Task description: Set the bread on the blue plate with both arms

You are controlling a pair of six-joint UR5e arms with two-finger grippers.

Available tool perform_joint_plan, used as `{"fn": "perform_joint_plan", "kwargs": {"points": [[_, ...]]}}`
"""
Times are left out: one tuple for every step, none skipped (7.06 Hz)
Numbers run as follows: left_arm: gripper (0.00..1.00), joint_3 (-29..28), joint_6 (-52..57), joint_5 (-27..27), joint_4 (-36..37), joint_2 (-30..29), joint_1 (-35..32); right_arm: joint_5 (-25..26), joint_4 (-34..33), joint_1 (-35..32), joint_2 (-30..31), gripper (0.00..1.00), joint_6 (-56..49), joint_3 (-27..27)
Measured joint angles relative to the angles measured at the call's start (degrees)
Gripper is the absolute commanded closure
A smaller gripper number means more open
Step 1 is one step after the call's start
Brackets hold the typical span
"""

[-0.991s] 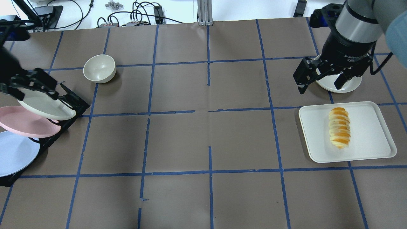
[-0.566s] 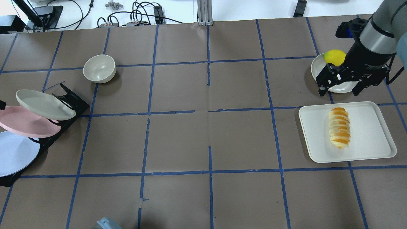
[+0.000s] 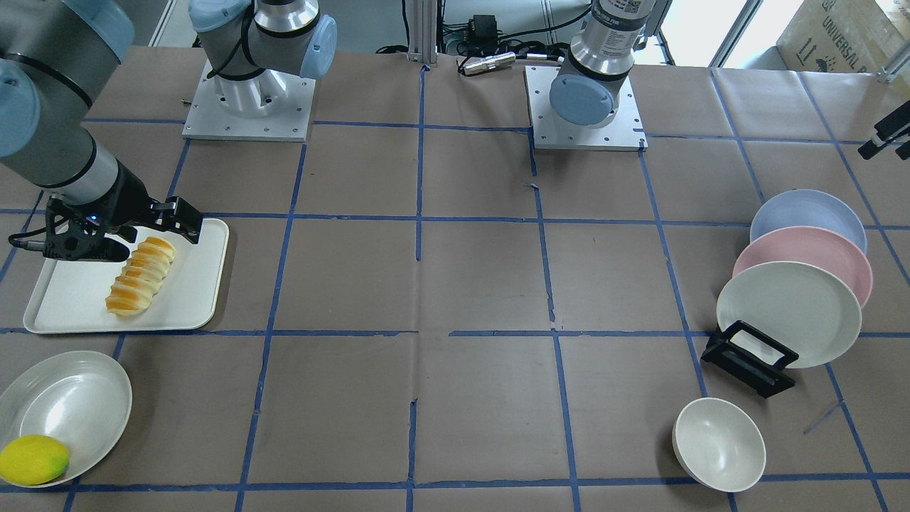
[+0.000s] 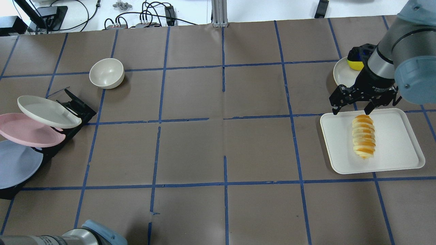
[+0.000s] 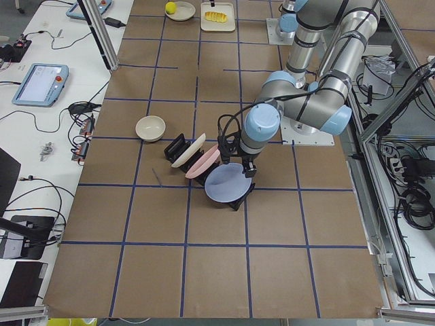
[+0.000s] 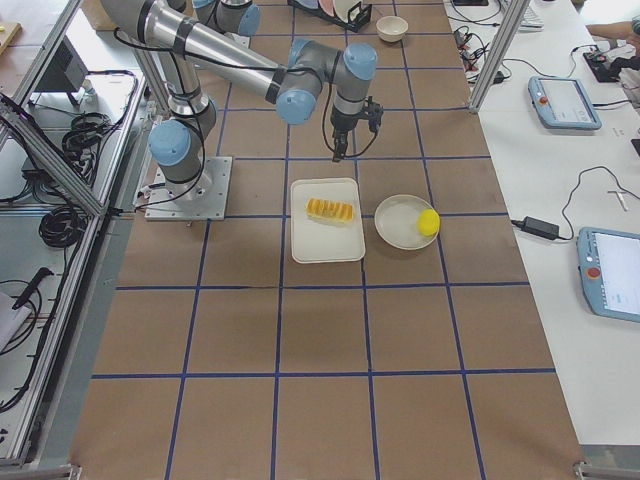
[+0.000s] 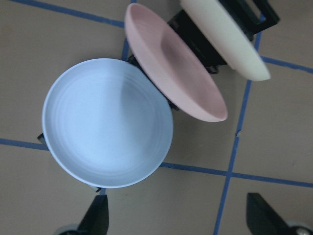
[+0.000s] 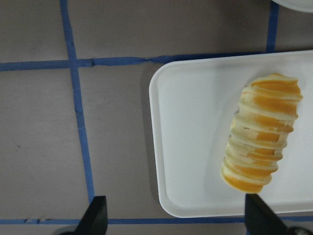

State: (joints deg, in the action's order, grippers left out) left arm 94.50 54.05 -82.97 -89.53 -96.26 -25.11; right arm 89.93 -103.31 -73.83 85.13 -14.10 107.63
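I should next use my left gripper to grab the blue plate by its thin outer rim [image 3: 808,190], since the plate's top is wider than my fingers open.
The bread [image 4: 363,136] lies on a white tray [image 4: 391,146] at the right; it also shows in the front view [image 3: 140,276] and the right wrist view [image 8: 261,153]. My right gripper [image 4: 351,110] is open and empty, above the tray's far edge by the bread's far end. In its wrist view the gripper [image 8: 178,218] is offset to the bread's side. The blue plate [image 4: 15,165] leans in a black rack at the far left. My left gripper [image 7: 178,223] is open and empty above the blue plate [image 7: 107,122]. It is out of the overhead view.
A pink plate [image 4: 27,131] and a cream plate [image 4: 46,110] lean in the same rack [image 4: 80,110] behind the blue one. A cream bowl [image 4: 106,73] stands beyond the rack. A lemon [image 4: 354,63] sits on a cream plate [image 4: 342,73] beyond the tray.
My right gripper has moved from over the lemon's plate to the tray's far edge by the bread. My left gripper has left the overhead view; its arm now shows at the bottom left.
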Motion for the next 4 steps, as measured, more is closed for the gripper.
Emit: {"fn": "perform_joint_plan", "kwargs": {"points": [[0.0, -2.2, 1.1, 0.1, 0.1, -4.1, 0.7, 0.0, -0.2, 1.8, -1.0, 0.0, 0.0, 0.3], [0.0, -4.6, 1.5, 0.5, 0.2, -8.6, 0.9, -0.1, -0.6, 3.7, -2.2, 0.0, 0.1, 0.5], [0.0, -6.9, 1.7, 1.4, 0.3, -13.1, 0.9, 0.1, -2.4, 5.4, -3.6, 0.01, 0.3, 0.6], [0.0, -9.7, 1.5, 2.2, 0.8, -17.8, 1.0, 0.8, -6.7, 6.5, -5.6, 0.01, 0.4, 0.8]]}}
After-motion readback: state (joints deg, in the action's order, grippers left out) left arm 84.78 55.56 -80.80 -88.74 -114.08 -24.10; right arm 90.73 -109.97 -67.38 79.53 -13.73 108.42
